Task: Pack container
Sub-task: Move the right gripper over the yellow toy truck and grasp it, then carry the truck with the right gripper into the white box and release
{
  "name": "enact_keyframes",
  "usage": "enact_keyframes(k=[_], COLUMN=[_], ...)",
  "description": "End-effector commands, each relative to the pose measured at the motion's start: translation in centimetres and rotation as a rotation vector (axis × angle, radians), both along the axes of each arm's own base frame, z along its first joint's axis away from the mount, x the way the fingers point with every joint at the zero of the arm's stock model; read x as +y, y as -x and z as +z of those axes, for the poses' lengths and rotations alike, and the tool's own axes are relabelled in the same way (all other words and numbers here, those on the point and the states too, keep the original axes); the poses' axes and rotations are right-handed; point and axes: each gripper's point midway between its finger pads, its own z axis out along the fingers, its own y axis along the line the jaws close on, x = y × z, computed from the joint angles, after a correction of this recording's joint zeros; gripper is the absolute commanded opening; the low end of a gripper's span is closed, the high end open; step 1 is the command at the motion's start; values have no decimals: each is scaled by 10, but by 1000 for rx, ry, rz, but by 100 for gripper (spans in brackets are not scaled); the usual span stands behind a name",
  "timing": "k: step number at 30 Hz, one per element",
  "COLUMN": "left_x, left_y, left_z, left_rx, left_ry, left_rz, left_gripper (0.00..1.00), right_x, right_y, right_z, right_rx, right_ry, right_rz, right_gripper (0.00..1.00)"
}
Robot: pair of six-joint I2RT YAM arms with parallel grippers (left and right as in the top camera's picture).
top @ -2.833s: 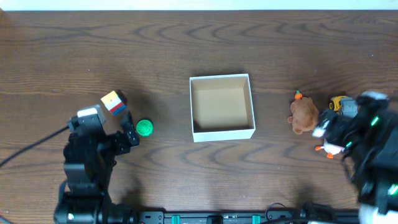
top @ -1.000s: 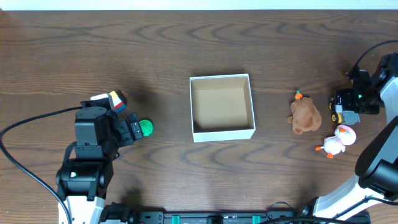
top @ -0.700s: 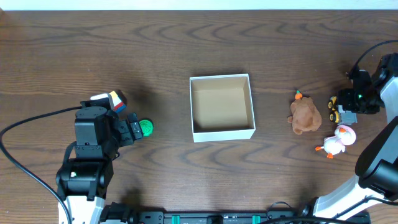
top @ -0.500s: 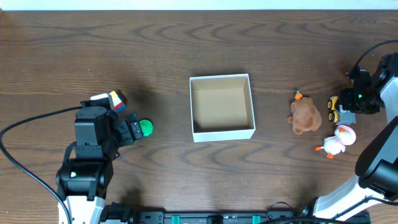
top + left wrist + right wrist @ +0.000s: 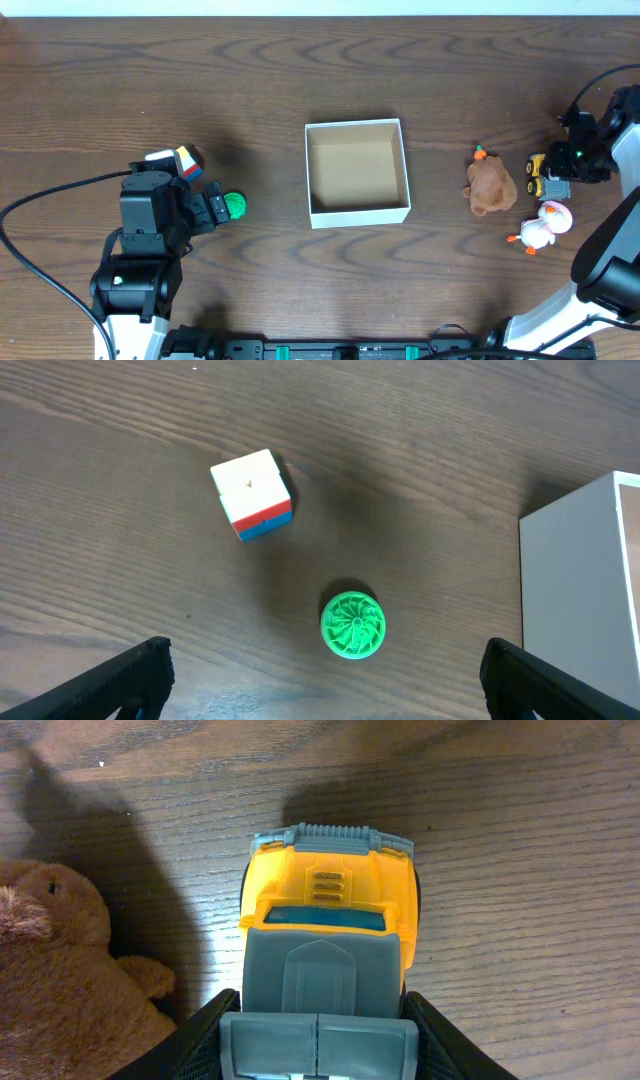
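The toy truck (image 5: pixel 541 170) would leave the wood if I lifted my right gripper now: its black fingers grip both sides of the truck's grey rear.
The container (image 5: pixel 360 213), a shallow white box with a tan inside, sits mid-table with nothing in it; its white wall shows at the right of the left wrist view (image 5: pixel 580 590). At the far right my right gripper (image 5: pixel 560 172) is shut on a yellow and grey toy truck (image 5: pixel 330 920), its black fingers (image 5: pixel 195 1035) pressed against both sides of the grey rear. The truck (image 5: pixel 541 170) rests on the wood. On the left, my left gripper (image 5: pixel 325 680) hangs open just short of a green ridged disc (image 5: pixel 352 625).
A multicoloured cube (image 5: pixel 252 493) lies beyond the green disc (image 5: pixel 233 205), left of the box. A brown plush animal (image 5: pixel 490 185) lies just left of the truck, and its fur shows in the right wrist view (image 5: pixel 60 970). A white and pink duck toy (image 5: pixel 543 226) sits nearer the front edge.
My right gripper's jaws have closed in onto the toy truck's sides. The left arm, disc, cube and box have stayed put.
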Motion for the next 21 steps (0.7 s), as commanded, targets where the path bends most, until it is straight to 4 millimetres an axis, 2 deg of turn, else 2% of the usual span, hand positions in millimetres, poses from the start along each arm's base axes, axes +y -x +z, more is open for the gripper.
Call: enact_keyframes(k=[1,5,7,9,13,16,18,21], left_x=[3,3,3,3,3,3,3,3], left_y=[-4,-4,-4,-4,-4,-4,-4,-4], left_z=[9,9,9,9,9,9,9,9], left_rx=[-21,-23,-23,-23,-23,-23,-23,-23], left_ry=[-17,-17,-17,-17,-17,-17,-17,-17], left_rz=[5,5,5,5,5,5,5,5], left_gripper=[98,98,98,98,98,98,98,98], right_x=[-2,0,3,8,30,59,90,142], right_y=[-5,-6,-7,-11,-21,-27,-26,-20], right_z=[3,6,14,27,74,119,152,189], right_rx=[-14,-17,-28,-57,-177,-294,-380,-480], right_ry=[-5,-18,-19,-13,19,40,41,3], right_rz=[-42,-116,-136,-147,-116,-60,-4,65], right_gripper=[29,11,5,1,1,1,1,1])
